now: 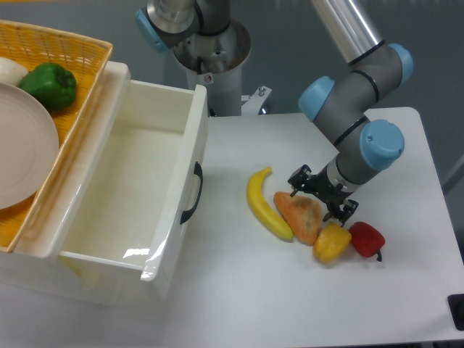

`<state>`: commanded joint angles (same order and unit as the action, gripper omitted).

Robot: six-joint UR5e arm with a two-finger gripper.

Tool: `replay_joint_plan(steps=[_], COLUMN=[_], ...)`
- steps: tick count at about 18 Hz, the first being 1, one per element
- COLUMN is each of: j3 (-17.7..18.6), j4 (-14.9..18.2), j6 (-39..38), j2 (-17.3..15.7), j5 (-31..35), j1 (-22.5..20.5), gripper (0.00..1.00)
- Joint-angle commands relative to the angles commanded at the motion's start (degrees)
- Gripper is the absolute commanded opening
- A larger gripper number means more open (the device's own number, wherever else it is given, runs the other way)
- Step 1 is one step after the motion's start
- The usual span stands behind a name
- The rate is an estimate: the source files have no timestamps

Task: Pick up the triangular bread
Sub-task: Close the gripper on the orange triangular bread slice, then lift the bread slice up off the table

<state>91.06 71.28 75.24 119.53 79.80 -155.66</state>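
Observation:
My gripper is to grab the triangular bread [299, 217] next, by its side edge that faces away from the banana, to pick the bread up.
The triangular bread [299, 217] is an orange-tan wedge lying on the white table, between a yellow banana [262, 204] on its left and a yellow bell pepper [330, 243] at its lower right. My gripper [320, 198] hangs just over the bread's upper right end, fingers spread apart and open, with nothing held. One fingertip [296, 184] is near the bread's top edge and the other [346, 212] sits close above the yellow pepper. Whether the fingers touch the bread I cannot tell.
A red bell pepper [367, 238] lies right of the yellow one. A white open drawer [130, 190] fills the left, with a wicker basket [69, 94] holding a green pepper [48, 85] and a plate [23, 143]. The robot base [206, 47] stands behind.

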Motion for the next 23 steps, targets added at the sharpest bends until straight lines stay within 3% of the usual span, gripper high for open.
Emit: replay_joint_plan(steps=[5,8,11,14,15,23], j3=[-0.4,-0.3,-0.6,-1.1,-1.1,-1.5], j4=[-1.5,-1.6,-1.7,-1.6,-1.6,-1.6], j6=[-0.1,-0.3,-6.0,-6.8,-6.8,-6.7], j2=[1.1,1.1,1.2,1.6,1.6,1.8], j5=[5.4,5.5,5.5,5.4,5.4,5.4], j1=[1.8,1.8,1.9,2.1,2.1,2.1], gripper=[1.0,0.91,0.6,0.3,0.25,0.17])
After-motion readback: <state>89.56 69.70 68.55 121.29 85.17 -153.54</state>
